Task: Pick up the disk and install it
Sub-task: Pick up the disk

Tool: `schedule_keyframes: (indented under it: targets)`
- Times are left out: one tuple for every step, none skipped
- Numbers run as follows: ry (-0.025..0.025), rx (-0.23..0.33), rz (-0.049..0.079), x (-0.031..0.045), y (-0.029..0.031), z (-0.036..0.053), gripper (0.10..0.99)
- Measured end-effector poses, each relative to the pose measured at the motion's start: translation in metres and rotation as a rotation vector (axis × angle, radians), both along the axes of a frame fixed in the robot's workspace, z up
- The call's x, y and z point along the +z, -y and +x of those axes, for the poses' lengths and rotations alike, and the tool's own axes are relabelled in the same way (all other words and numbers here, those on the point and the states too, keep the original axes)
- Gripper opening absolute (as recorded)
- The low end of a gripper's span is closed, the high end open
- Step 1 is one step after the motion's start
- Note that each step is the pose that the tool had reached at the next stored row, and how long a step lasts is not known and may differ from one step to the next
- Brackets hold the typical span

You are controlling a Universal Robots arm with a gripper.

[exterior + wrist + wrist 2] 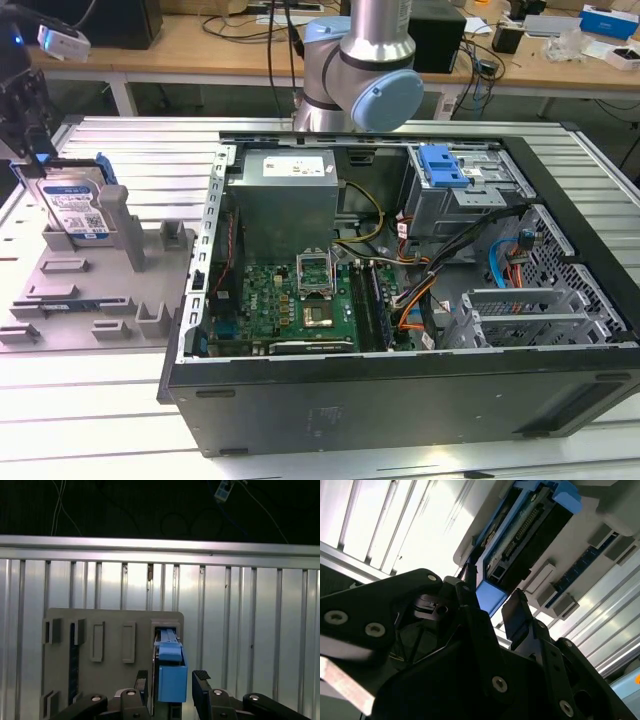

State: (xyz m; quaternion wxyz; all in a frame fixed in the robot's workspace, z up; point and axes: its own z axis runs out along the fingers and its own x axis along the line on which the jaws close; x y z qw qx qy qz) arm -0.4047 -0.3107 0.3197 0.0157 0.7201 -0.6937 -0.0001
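My gripper grabs the disk by its blue-framed end point(104, 167) next, to install the disk in the computer case point(400, 280).
The disk point(75, 205), silver with a white-and-blue label and a blue frame, stands on edge in a slot of the grey fixture plate point(100, 290) at the exterior view's left. My gripper point(38, 155) hangs over its upper end. Both wrist views show the fingers straddling the disk's blue-framed end point(172, 680) point(491, 597). One finger point(142, 682) lies close against the frame, and the other finger point(201, 682) stands a small gap away. My gripper point(171, 681) point(493, 597) is open around the disk.
An open computer case point(400, 250) lies on the ribbed metal table to the exterior view's right of the fixture. It holds a motherboard, a power supply and a drive cage with a blue latch point(443, 165). The arm's base point(360, 70) rises behind the case. Upright posts point(118, 225) stand beside the disk.
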Motion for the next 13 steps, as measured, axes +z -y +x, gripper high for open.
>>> schedule_keyframes:
  targets:
    - [-0.0001, 0.000, 0.000, -0.0010, 0.0000, -0.0002, 0.482]
    - [0.0000, 0.000, 0.000, -0.0017, 0.0000, -0.0002, 0.482]
    - [0.0000, 0.001, 0.000, -0.0028, 0.0000, -0.0004, 0.482]
    - [0.0000, 0.001, 0.000, -0.0037, 0.0000, -0.0005, 0.482]
    - [0.0000, 0.001, 0.000, -0.0042, 0.0000, -0.0007, 0.482]
    - [0.0001, 0.002, 0.000, -0.0052, 0.0000, -0.0009, 0.482]
    - [0.0004, 0.002, 0.000, -0.0063, 0.0000, -0.0010, 0.482]
    - [0.0006, 0.003, 0.000, -0.0072, 0.0000, -0.0011, 0.482]
    - [0.0007, 0.003, 0.000, -0.0077, 0.0000, -0.0011, 0.482]
    - [0.0009, 0.003, 0.000, -0.0087, 0.0000, -0.0011, 0.482]
    - [0.0010, 0.004, 0.000, -0.0096, 0.0000, -0.0011, 0.482]
    - [0.0013, 0.004, 0.000, -0.0102, 0.0000, -0.0011, 0.482]
    - [0.0013, 0.004, 0.000, -0.0108, 0.0000, -0.0011, 0.482]
